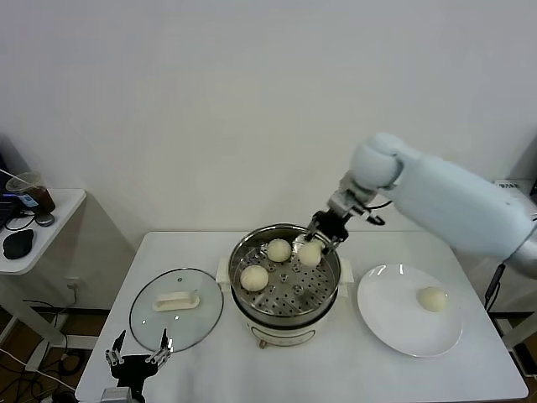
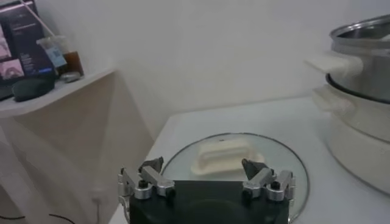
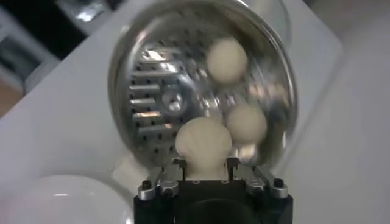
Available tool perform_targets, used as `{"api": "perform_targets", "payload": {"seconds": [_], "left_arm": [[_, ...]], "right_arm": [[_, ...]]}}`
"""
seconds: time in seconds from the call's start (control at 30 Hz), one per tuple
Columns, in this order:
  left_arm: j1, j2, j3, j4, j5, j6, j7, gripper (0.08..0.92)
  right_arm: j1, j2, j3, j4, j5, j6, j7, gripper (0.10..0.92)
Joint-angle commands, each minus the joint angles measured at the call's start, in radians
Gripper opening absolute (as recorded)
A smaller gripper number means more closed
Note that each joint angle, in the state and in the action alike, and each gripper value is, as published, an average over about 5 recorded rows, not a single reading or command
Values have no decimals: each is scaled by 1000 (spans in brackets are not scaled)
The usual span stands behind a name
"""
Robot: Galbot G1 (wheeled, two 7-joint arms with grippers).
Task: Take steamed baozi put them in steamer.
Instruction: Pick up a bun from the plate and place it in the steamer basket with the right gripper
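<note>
The baozi is high up by the steamer's back rim, so the robot's right gripper has to keep holding it until it is lower at the open front of the steamer's bottom.
The steel steamer basket (image 1: 285, 290) sits on its cream pot base at the table's middle. Two cream-white baozi lie in it: one at the left (image 1: 254, 277) and one at the back (image 1: 278, 249). My right gripper (image 1: 319, 239) is shut on a third baozi (image 1: 310, 253) and holds it over the basket's back right part; the right wrist view shows it between the fingers (image 3: 204, 143), with the other two (image 3: 226, 59) (image 3: 246, 122) beyond. A fourth baozi (image 1: 432, 298) lies on the white plate (image 1: 394, 323). My left gripper (image 1: 138, 353) is open and empty by the table's front left edge.
A round glass lid (image 1: 176, 309) with a white handle lies flat left of the steamer, just ahead of my left gripper (image 2: 204, 176). A white side table (image 1: 33, 227) with a cup and dark items stands farther left.
</note>
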Motion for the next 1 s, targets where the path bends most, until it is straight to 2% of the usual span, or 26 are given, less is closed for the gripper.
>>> {"api": "perform_targets", "payload": {"seconds": [0.03,0.13,0.43,0.57,0.8,1.0], "left_arm": [[13,-7,4,-8,4,-3,-2,823],[11,-9,5,-10,3,-2,-2,823],[3,-4,2,-4,-2,-2,-2,823],[4,1,1,-6,-3,-2,0,823],[2,6,-2,-12,-3,0,4,823],[3,6,-3,-16,-3,1,4,823]], "right_arm": [[1,135,-138,52,-217,339,22,423],[-15,167,-135,53,-282,362,23,424],[-47,234,-140,23,-316,362,49,424],[-56,251,-135,10,-284,354,53,424],[-35,235,-188,75,-180,325,37,424],[-24,219,-204,111,-154,312,25,424]]}}
